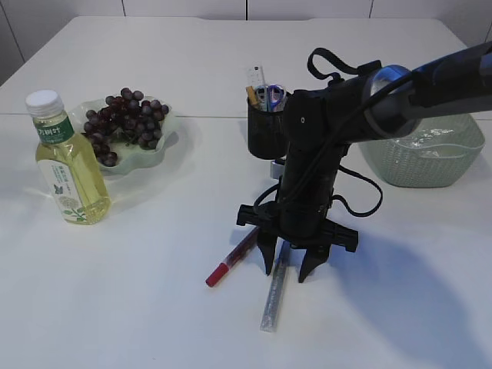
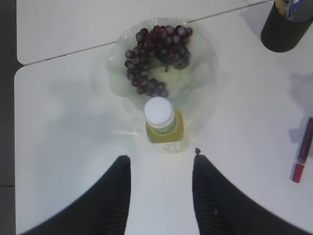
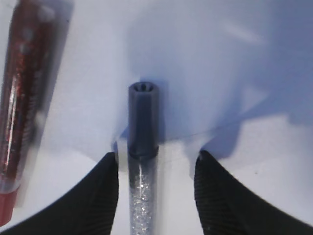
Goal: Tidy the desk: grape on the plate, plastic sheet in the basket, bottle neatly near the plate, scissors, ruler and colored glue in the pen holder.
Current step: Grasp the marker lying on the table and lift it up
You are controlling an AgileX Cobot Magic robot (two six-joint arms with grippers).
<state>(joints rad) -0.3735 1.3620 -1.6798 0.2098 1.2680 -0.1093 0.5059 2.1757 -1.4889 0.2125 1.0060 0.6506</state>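
Next, the right gripper grabs the grey glue tube by its dark upper end (image 3: 143, 117) to tidy the tube into the pen holder.
My right gripper (image 1: 290, 270) hangs open just above the table, its fingers astride a silver glitter glue tube (image 1: 273, 296). In the right wrist view that tube (image 3: 143, 147) lies between the fingers of the right gripper (image 3: 156, 159), nearer the left one and touching neither. A red glue tube (image 1: 231, 257) lies just left of it (image 3: 22, 98). Grapes (image 1: 123, 123) rest on the pale green plate (image 1: 171, 123), and the yellow bottle (image 1: 68, 165) stands upright in front of it. Scissors (image 1: 270, 94) and a ruler (image 1: 256, 77) stick out of the black pen holder (image 1: 265, 127). My left gripper (image 2: 161, 159) is open and empty, high above the bottle (image 2: 164, 125).
A green woven basket (image 1: 423, 157) stands at the right behind my right arm, with what looks like a clear sheet inside. The table's back seam runs behind the plate. The left wrist view also shows the plate (image 2: 117, 63), the pen holder (image 2: 286, 32) and the red glue (image 2: 303, 154).
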